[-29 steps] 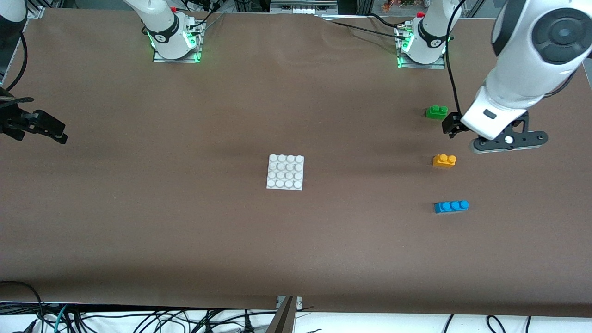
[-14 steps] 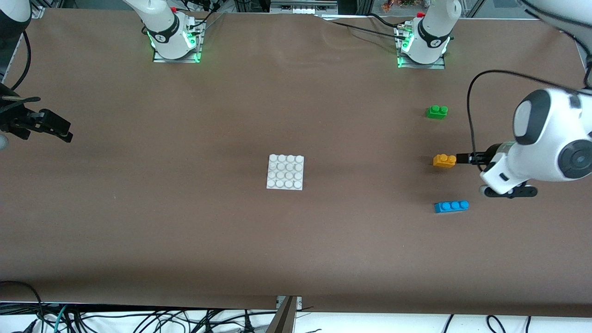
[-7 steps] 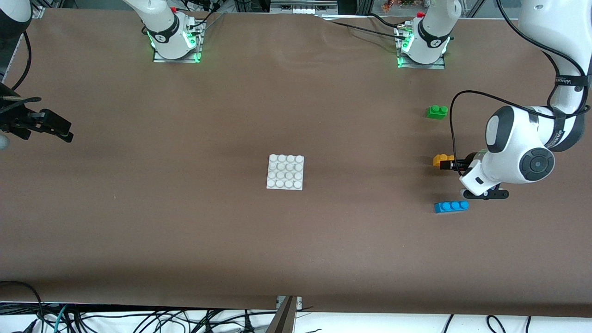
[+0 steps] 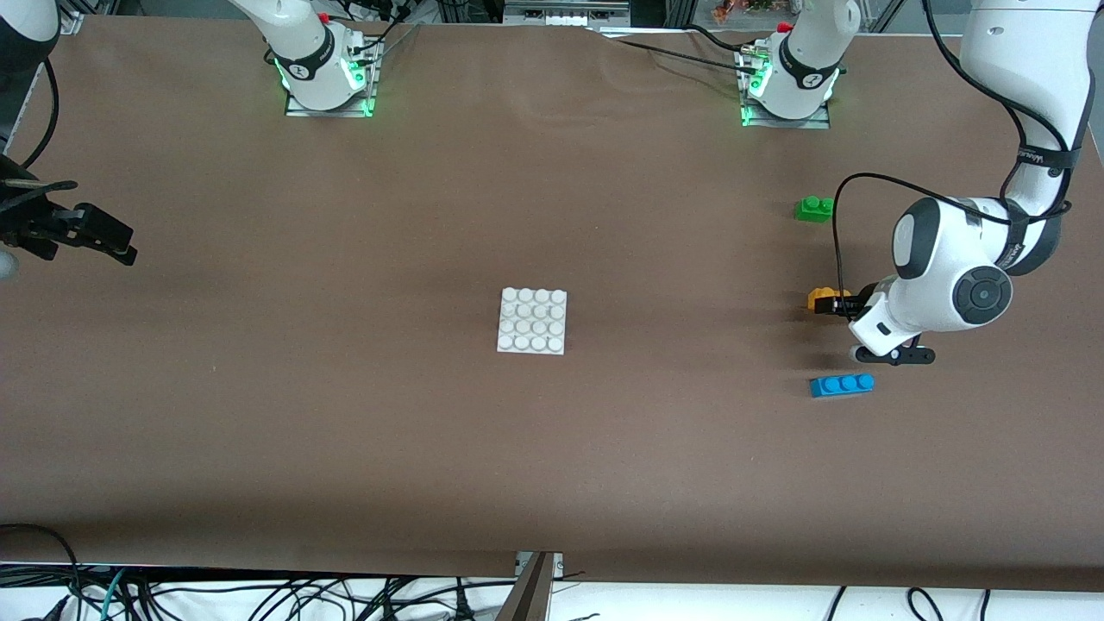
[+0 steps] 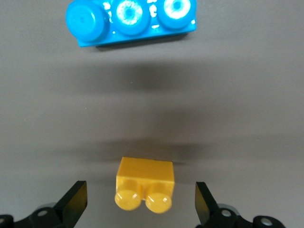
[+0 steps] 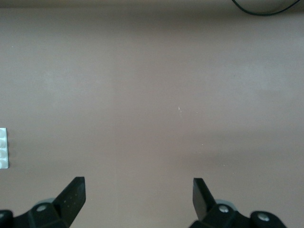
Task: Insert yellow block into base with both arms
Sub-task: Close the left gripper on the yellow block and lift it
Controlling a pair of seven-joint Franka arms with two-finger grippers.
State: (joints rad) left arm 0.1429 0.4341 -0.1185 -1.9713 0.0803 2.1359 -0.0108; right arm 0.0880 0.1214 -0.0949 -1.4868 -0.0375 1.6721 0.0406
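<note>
My left gripper moves down next before it closes on the yellow block (image 4: pixel 818 298) (image 5: pixel 145 183). Its fingers stop above the block, so closing now would miss the block.
The yellow block (image 4: pixel 818 298) lies on the brown table toward the left arm's end, partly covered by my left gripper (image 4: pixel 833 304). In the left wrist view the yellow block (image 5: pixel 145 183) lies studs toward the camera between the two black fingertips. My left gripper (image 5: pixel 141 198) is open, with a gap on each side of the block. The white studded base (image 4: pixel 532 321) lies flat at the table's middle. My right gripper (image 4: pixel 114 241) hangs open over the right arm's end of the table. In its wrist view my right gripper (image 6: pixel 137 194) holds nothing, and a sliver of the base (image 6: pixel 3 147) shows.
A green two-stud brick (image 4: pixel 813 209) lies farther from the front camera than the yellow block. A blue three-stud brick (image 4: pixel 842 385) lies nearer; the blue brick (image 5: pixel 130 21) also shows in the left wrist view. A black cable loops from the left arm's wrist.
The left arm has swung in and come down so that its open gripper now straddles the yellow block. The bricks and the base have not moved, and the right arm has moved slightly in over the table.
</note>
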